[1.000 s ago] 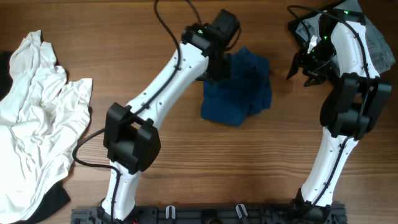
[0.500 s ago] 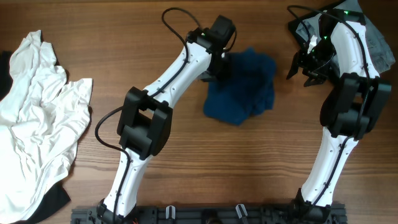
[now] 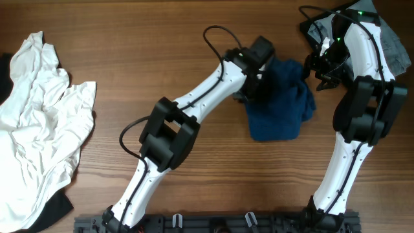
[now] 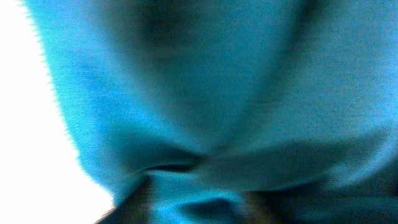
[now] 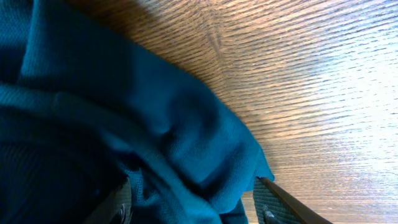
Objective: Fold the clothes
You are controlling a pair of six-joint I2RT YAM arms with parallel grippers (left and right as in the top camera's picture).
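Observation:
I will stack the blue garment [image 3: 284,107] folded at the grey heap, so next I will grab it with my right gripper by the fold at its corner [image 3: 303,71] nearest the grey heap.
A crumpled blue garment [image 3: 284,107] lies on the wooden table right of centre. My left gripper [image 3: 257,76] presses into its upper left edge. The left wrist view is filled with blurred blue cloth [image 4: 217,93], so its jaws cannot be made out. My right gripper [image 3: 321,70] sits at the garment's upper right corner. In the right wrist view its fingers [image 5: 273,202] stand apart, with a fold of the blue cloth [image 5: 124,112] lying between them. A white garment [image 3: 39,129] is spread at the far left.
A grey heap of clothes [image 3: 391,39] lies at the back right corner, behind the right arm. A black piece [image 3: 55,210] shows under the white garment near the front left. Bare wood [image 3: 259,175] fronts the blue garment.
The left arm has swung to the right, dragging the blue garment with it until its edge reached the right gripper's fingers. The right arm has hardly moved.

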